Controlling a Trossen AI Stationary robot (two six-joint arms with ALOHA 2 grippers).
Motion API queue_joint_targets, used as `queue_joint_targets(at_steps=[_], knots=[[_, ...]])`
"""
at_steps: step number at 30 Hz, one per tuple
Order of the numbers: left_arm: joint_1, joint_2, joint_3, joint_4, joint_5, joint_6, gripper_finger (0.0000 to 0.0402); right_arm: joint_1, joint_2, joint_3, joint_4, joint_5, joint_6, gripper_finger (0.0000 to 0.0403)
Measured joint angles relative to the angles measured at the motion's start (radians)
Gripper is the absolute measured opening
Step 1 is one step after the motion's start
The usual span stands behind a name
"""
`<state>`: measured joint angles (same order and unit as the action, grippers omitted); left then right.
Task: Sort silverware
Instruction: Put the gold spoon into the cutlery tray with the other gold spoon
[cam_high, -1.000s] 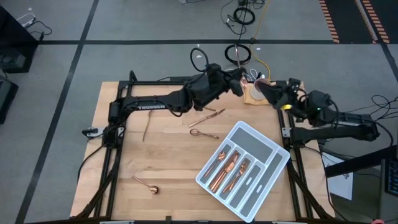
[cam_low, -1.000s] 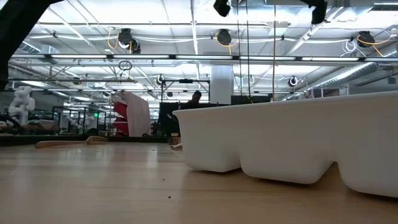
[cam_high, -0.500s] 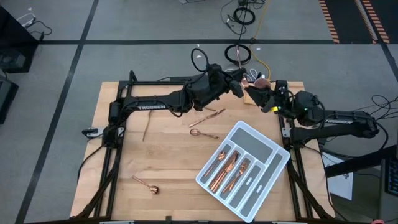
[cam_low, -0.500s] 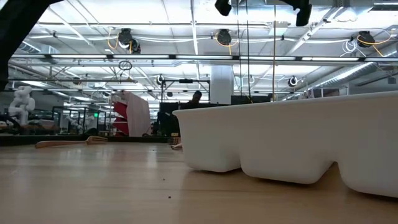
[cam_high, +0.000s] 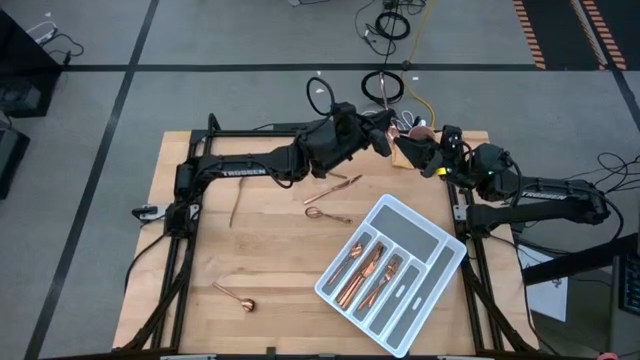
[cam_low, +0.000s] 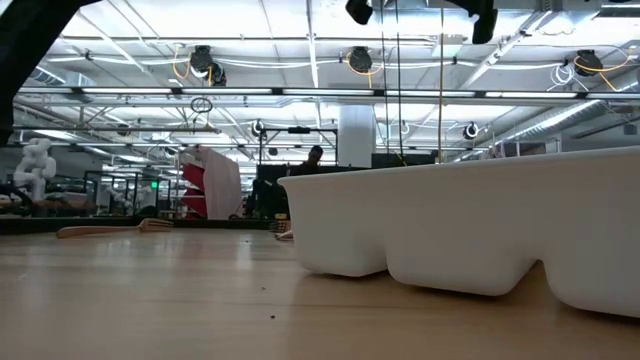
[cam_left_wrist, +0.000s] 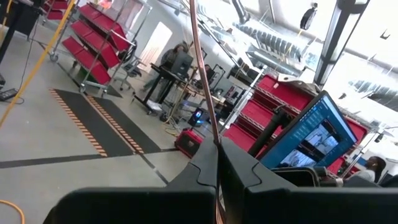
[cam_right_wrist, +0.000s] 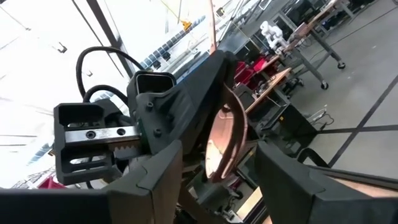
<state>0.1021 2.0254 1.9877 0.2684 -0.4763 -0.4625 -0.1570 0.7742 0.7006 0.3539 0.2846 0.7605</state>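
Observation:
My right gripper grabs the copper spoon by its bowl (cam_right_wrist: 225, 134) next, to sort the spoon into the grey tray.
My left gripper (cam_high: 388, 140) hangs above the table's far edge, shut on a copper spoon (cam_right_wrist: 224, 144). The spoon's thin handle (cam_left_wrist: 202, 68) rises from between the fingers. My right gripper (cam_right_wrist: 217, 180) faces it from the right, open. Its two fingers stand on either side of the spoon's bowl with a gap on each side. More silverware lies flat on the wood at the far middle (cam_high: 338, 185) (cam_high: 326, 213), at the left (cam_high: 235, 205) and at the near left (cam_high: 236, 296). Several copper pieces (cam_high: 365, 272) lie in the grey tray (cam_high: 452, 252). My left gripper pinches the spoon between its two shut fingers low on the handle (cam_left_wrist: 217, 144), just above the bowl. The fingers come level from the table's left and lie across the handle. The spoon stands nearly upright, handle up and bowl (cam_right_wrist: 225, 134) below the fingers, lifted clear of the table.
The divided tray lies slanted at the table's near right; its right-hand compartments (cam_high: 420, 240) hold nothing. A tan object (cam_high: 405, 152) sits at the far edge under the grippers. In the low view the tray's wall (cam_low: 470, 230) fills the right. Cables lie on the floor beyond.
My right gripper has gone toward the table's left edge, up to the held spoon, so that its fingers now flank the bowl. My left gripper and the spoon have kept still.

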Motion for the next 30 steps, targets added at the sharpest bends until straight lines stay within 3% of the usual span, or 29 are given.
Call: queue_joint_targets(at_steps=[4, 12, 19, 24, 30], knots=[[0.000, 0.000, 0.000, -0.001, 0.001, 0.001, 0.0002, 0.000, 0.004, 0.000, 0.000, 0.000, -0.005, 0.0144], [0.000, 0.000, 0.000, 0.002, 0.027, 0.005, 0.0002, 0.000, 0.010, 0.000, -0.001, 0.004, -0.016, 0.0019], [0.000, -0.003, 0.002, -0.038, 0.071, 0.024, 0.0030, 0.000, 0.010, -0.001, -0.021, 0.008, -0.020, 0.0003], [0.013, -0.061, 0.001, -0.324, 0.236, 0.156, 0.0058, 0.001, -0.012, 0.000, -0.120, -0.006, -0.027, 0.0001], [0.034, -0.167, 0.000, -0.687, 0.211, 0.226, 0.0063, 0.000, -0.062, 0.008, -0.228, -0.074, -0.025, 0.0001]])
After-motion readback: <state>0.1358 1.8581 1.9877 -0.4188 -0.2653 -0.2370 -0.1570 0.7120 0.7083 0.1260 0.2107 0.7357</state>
